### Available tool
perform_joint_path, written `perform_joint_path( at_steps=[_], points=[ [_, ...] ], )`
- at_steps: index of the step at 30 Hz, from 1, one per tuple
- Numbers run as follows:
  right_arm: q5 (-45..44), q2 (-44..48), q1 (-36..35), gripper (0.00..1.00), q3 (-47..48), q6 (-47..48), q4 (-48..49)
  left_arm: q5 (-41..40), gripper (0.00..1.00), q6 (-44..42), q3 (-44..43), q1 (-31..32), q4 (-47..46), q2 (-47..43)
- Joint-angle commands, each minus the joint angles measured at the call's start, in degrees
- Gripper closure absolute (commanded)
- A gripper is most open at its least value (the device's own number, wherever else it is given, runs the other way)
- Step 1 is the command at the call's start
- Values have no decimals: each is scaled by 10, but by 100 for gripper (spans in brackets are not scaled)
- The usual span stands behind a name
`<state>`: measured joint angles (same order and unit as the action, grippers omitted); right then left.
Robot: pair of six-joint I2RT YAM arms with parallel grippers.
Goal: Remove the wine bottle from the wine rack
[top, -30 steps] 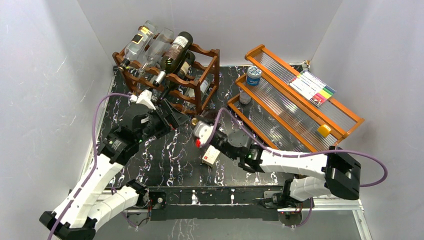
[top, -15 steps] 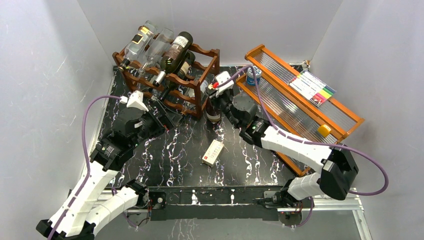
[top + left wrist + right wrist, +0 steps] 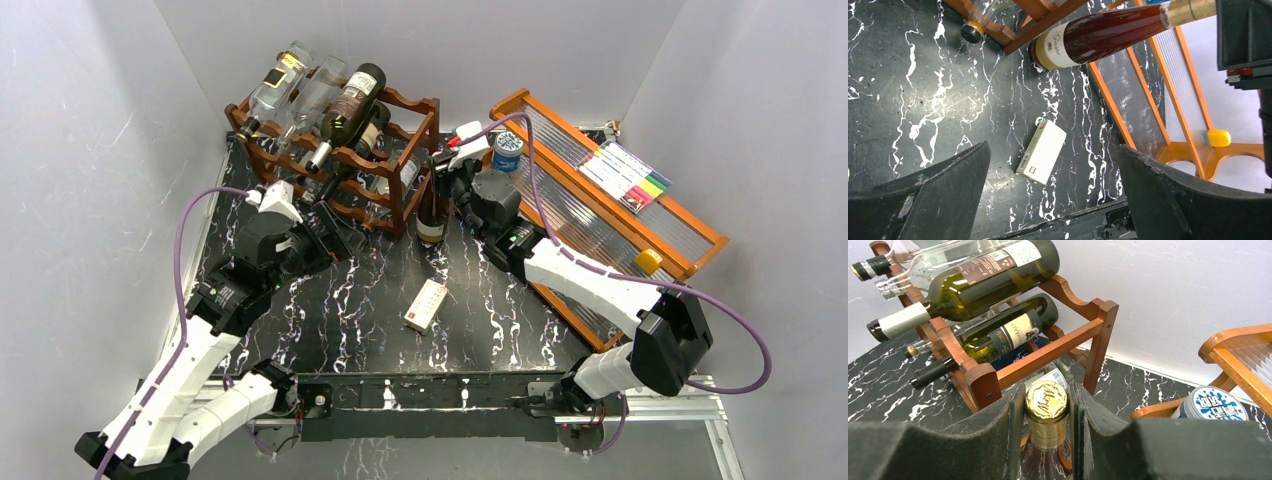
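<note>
The bottle's base is on a flat, empty part of the table beside the rack's post and the bottle would stay standing, so it is now time for my right gripper to release.
The dark reddish-brown wine rack (image 3: 415,160) stands at the back left and holds several bottles; it also shows in the right wrist view (image 3: 1048,347). A brown wine bottle (image 3: 431,215) with a cream label and gold foil cap (image 3: 1046,399) stands upright off the rack, beside its right front post. My right gripper (image 3: 447,183) is shut on its neck just under the cap, also seen from its own wrist (image 3: 1046,392). I cannot tell if its base touches the table. My left gripper (image 3: 335,228) is open and empty in front of the rack; its wrist view (image 3: 1053,147) shows the bottle (image 3: 1098,37).
A white box (image 3: 425,305) lies mid-table, also in the left wrist view (image 3: 1042,151). An orange-brown stepped shelf (image 3: 590,215) on the right holds a blue-lidded tin (image 3: 508,150), a marker pack (image 3: 625,172) and a yellow block (image 3: 648,260). A green bottle (image 3: 350,105) lies on top of the rack.
My right gripper has carried the brown bottle from mid-table back and right, and turned it upright beside the rack's right post. My left arm shifted slightly, staying open.
</note>
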<state>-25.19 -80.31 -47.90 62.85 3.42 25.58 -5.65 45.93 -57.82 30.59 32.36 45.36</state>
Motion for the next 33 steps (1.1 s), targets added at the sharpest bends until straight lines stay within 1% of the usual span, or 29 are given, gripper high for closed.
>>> perform_joint_path(
  at_steps=[1,2,3,4,8,11,12,14,16,18,20,22,23,25,26,28,29,31,33],
  points=[
    [-2,-15,4,85,10,-10,-60,-16,2,-25,-19,1,17,-1],
    [0,-16,5,82,14,-10,-64,-16,2,-26,-20,1,18,-1],
    [1,-16,7,75,19,-10,-67,-17,2,-27,-20,1,19,-1],
    [3,-17,8,67,23,-10,-72,-18,2,-29,-20,1,19,-1],
    [14,-21,10,42,50,-4,-97,-23,2,-40,-27,1,24,5],
    [17,-17,10,21,64,3,-114,-26,2,-57,-39,1,31,16],
    [19,-11,10,13,69,8,-122,-27,2,-64,-46,1,35,21],
    [37,5,10,3,72,18,-136,-30,2,-69,-56,1,43,29],
    [78,38,10,2,65,32,-153,-23,2,-67,-65,1,43,40],
    [110,93,10,2,28,40,-164,-16,2,-63,-62,2,31,50],
    [66,127,10,2,-5,-11,-171,-13,2,-69,-64,1,12,67],
    [69,153,10,2,-53,-64,-173,-32,2,-108,-107,1,23,101],
    [104,174,10,2,-91,-98,-183,-65,2,-163,-170,1,47,135],
    [219,203,10,2,-119,-121,-252,-197,2,-257,-281,1,96,205],
    [244,209,10,2,-124,-121,-269,-221,2,-321,-314,0,85,237],
    [247,214,10,2,-126,-120,-291,-236,2,-403,-388,-4,60,302],
    [247,217,10,2,-125,-120,-297,-234,2,-421,-405,-5,56,323],
    [244,221,10,2,-120,-115,-312,-234,2,-482,-479,-6,51,391],
    [238,228,10,2,-116,-112,-323,-240,2,-543,-535,-9,41,456]
  ],
)
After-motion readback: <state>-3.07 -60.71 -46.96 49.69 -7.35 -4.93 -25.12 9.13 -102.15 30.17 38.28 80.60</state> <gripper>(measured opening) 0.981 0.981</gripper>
